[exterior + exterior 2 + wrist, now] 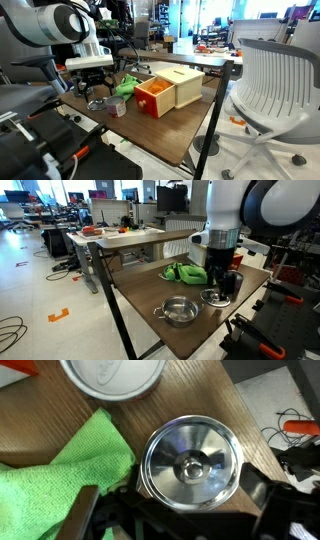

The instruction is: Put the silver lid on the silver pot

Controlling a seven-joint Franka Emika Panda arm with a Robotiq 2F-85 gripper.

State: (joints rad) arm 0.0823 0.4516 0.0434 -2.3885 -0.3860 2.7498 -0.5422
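I should next pick up the silver lid (190, 463) with my gripper by the knob in its center and keep it flat, so the lid's rim can sit on the silver pot.
The silver lid (190, 463) lies flat on the wooden table, knob up, in the middle of the wrist view. It also shows in an exterior view (214, 298). My gripper (175, 510) hangs directly over it, open, with one finger on each side of the lid and nothing held. In the exterior views the gripper (222, 280) (95, 85) is low over the table. The silver pot (178, 310) stands open and empty just beside the lid, toward the table's front edge. I cannot make out the pot in the wrist view.
A green cloth (70, 470) (185, 273) lies right next to the lid. A tin can with a purple and white label (112, 375) (117, 106) stands close by. A wooden box (170, 90) with an orange front sits further along the table. A white chair (275, 85) stands beside the table.
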